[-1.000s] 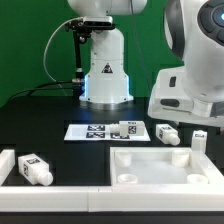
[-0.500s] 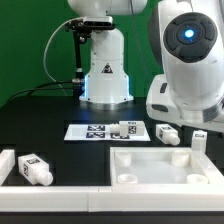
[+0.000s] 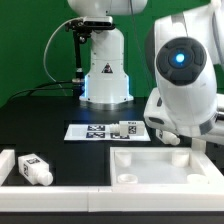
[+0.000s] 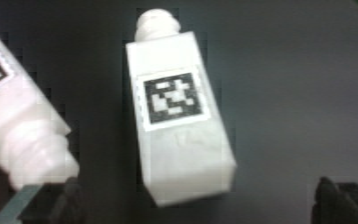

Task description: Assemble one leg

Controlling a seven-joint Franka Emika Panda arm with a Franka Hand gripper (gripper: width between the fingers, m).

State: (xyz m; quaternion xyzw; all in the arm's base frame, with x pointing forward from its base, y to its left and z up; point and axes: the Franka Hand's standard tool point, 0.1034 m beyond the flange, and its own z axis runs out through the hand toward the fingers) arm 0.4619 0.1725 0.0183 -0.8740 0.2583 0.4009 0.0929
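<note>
My gripper grabs the leg by its wider end (image 4: 190, 172) next, to fit the leg's narrow knobbed end into the corner hole of the white panel.
In the wrist view a leg (image 4: 179, 110), a small white peg with a black-and-white tag on its side, lies flat on the black table. My gripper (image 4: 194, 206) is open above it, with one dark fingertip on each side of its wider end and touching nothing. A second leg (image 4: 19, 105) lies close beside it, partly cut off. In the exterior view the arm's big white wrist (image 3: 185, 85) hides the gripper and part of these legs. Another leg (image 3: 33, 170) lies at the front of the exterior view's left, and one (image 3: 128, 128) lies on the marker board (image 3: 92, 131).
The large flat white square panel (image 3: 150, 166) with corner holes lies at the front on the exterior view's right. A white block (image 3: 5, 164) sits at the left edge. The arm's white base (image 3: 105, 75) stands at the back with a black cable.
The arm has swung toward the exterior view's left and lower. It now partly covers the legs on the right that showed before. Nothing on the table has moved.
</note>
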